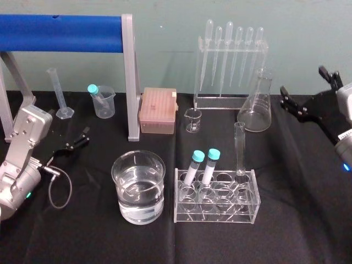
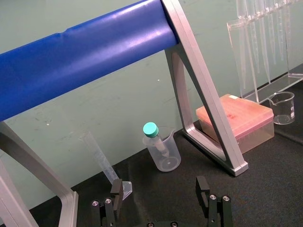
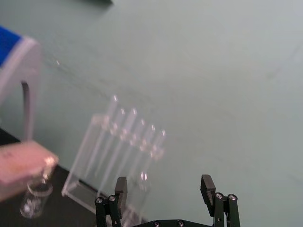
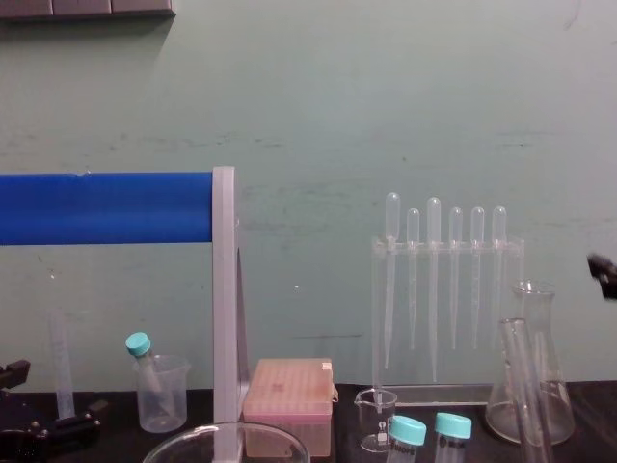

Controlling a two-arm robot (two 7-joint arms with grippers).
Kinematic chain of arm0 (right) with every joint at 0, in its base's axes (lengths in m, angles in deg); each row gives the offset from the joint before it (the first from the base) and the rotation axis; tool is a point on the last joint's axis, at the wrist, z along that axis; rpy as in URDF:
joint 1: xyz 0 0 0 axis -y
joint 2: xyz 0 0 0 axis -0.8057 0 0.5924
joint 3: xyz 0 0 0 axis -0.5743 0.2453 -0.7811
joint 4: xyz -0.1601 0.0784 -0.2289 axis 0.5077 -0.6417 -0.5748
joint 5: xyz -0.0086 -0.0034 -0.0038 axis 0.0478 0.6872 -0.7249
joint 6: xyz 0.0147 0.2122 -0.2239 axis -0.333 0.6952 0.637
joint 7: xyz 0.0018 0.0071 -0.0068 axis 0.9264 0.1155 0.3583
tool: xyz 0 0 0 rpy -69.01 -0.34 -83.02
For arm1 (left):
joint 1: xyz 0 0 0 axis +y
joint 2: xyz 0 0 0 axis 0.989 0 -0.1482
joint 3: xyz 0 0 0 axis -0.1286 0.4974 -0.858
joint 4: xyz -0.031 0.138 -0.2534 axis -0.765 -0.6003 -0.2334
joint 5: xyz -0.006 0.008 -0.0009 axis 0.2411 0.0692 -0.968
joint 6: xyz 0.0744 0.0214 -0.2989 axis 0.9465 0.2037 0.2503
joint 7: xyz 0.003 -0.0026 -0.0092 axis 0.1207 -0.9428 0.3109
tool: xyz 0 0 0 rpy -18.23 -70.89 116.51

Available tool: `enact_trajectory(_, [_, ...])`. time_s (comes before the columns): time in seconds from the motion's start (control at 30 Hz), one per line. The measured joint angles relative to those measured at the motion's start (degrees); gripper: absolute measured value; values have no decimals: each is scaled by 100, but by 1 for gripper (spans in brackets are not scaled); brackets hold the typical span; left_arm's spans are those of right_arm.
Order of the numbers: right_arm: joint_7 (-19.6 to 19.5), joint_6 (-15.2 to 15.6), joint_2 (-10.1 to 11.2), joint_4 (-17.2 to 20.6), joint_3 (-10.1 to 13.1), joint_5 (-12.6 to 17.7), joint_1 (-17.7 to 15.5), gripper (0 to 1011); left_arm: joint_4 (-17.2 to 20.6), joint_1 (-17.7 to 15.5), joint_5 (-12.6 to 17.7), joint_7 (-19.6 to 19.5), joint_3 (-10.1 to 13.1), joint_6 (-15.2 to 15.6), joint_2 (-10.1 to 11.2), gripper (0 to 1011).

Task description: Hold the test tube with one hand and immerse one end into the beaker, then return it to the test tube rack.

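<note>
Next, my right gripper grabs the test tube by its exposed upper part, since the rack's hole surrounds the test tube lower down.
The test tube is a clear open glass tube standing upright in the right rear hole of the clear test tube rack; in the chest view the test tube rises in front of a flask. The wide glass beaker, part full of clear liquid, stands left of the rack. My right gripper hangs open and empty above the table's right side, right of the rack; the right wrist view shows the right gripper with nothing between its fingers. My left gripper is open, parked at the far left.
Two teal-capped tubes lean in the rack's left holes. Behind stand a pipette stand, a conical flask, a tiny glass beaker, a pink box, a plastic beaker, a measuring cylinder and a blue-barred frame.
</note>
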Motion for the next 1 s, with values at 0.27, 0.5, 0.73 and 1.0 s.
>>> enact_trajectory(0.27, [260, -199, -35, 334, 0, -150, 68, 1003, 0, 0, 0, 0, 0, 0, 0, 1000])
enact_trajectory(0.5, [594, -385, -118, 535, -80, -256, 147, 1003, 0, 0, 1, 0, 0, 0, 0, 1000])
enact_trajectory(0.73, [869, -479, -267, 561, -207, -349, 228, 1003, 0, 0, 0, 0, 0, 0, 0, 1000])
enact_trajectory(1.0, [1184, -505, -517, 455, -346, -335, 329, 1003, 0, 0, 0, 0, 0, 0, 0, 1000])
